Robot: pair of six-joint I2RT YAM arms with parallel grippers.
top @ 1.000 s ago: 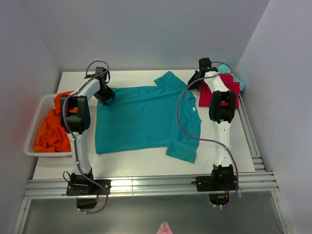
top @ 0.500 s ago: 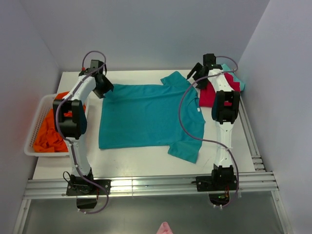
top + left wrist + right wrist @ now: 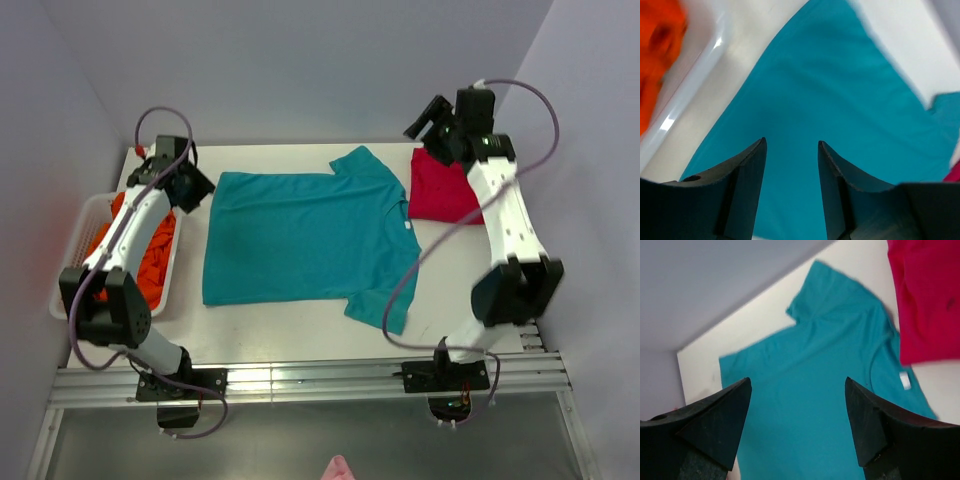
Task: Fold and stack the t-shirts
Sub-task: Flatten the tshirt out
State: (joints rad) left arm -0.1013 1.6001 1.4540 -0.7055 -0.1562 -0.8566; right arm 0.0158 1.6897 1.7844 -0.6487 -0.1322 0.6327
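Note:
The right gripper picks up the teal-blue t-shirt point(image 3: 305, 240) by its front sleeve's edge point(image 3: 374, 321) next, to fold the t-shirt's front side over its middle.
A teal-blue t-shirt point(image 3: 305, 240) lies spread flat in the middle of the table, its white neck label point(image 3: 905, 381) toward the right. A folded red t-shirt point(image 3: 440, 190) sits at the back right. Orange t-shirts point(image 3: 150, 255) fill the basket on the left. My left gripper point(image 3: 192, 188) hovers by the teal shirt's back left corner, open and empty, with teal cloth point(image 3: 830, 100) below it point(image 3: 791, 145). My right gripper point(image 3: 428, 122) is raised over the back right, wide open and empty point(image 3: 797, 381), looking down on the teal shirt point(image 3: 815, 365) and the red one point(image 3: 925, 300).
A white basket point(image 3: 72, 262) stands on the table, at its left edge, and its rim point(image 3: 690, 85) shows in the left wrist view. Walls close in the back and both sides. Bare white tabletop point(image 3: 300, 325) runs along the front, before the metal rail point(image 3: 300, 380).
The right gripper opened, let go of the teal shirt's back right part and rose. The left arm swung out left over the basket. The shirt now lies flat.

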